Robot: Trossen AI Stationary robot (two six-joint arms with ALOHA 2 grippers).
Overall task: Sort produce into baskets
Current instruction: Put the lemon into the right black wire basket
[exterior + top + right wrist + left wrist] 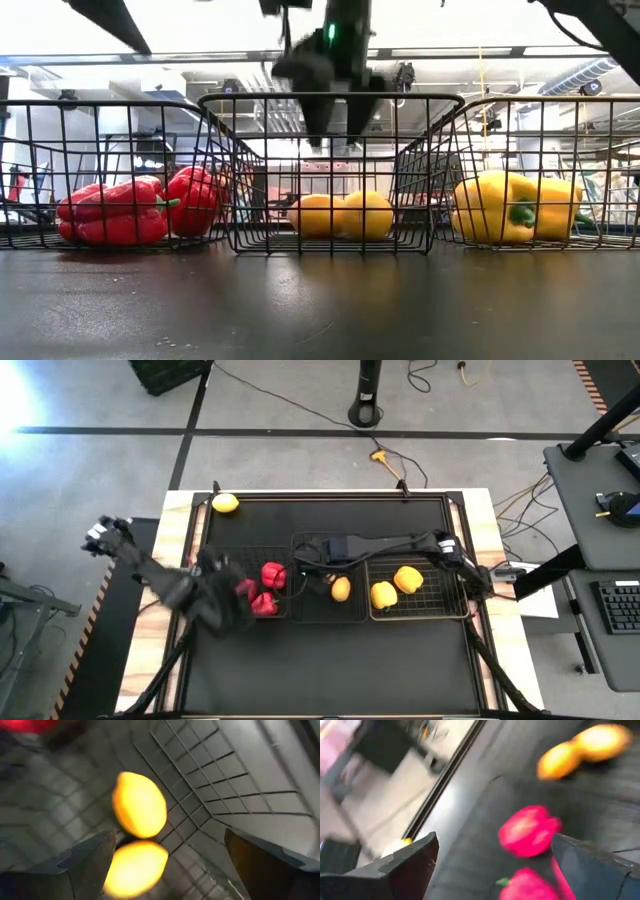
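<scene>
The robot's left gripper should next grab the loose lemon by its rounded sides, to add it to the lemons in the middle black basket (352, 612).
Red bell peppers (271, 576) lie in the left black wire basket (205, 555); they also show in the low view (125, 212). My left gripper (240, 596) hovers over them, open and empty (495, 840). Two lemons (340, 215) lie in the middle black basket (352, 612). My right gripper (335, 125) hangs open and empty above them (170, 834). Two yellow bell peppers (395, 587) lie in the right pale wire basket (455, 595). A third lemon (225, 502) rests on the black table top at the far left corner.
The three baskets stand side by side across the middle of the black table top (330, 670). Its near half in front of them is bare. The table's raised edge (330, 494) runs just behind the loose lemon.
</scene>
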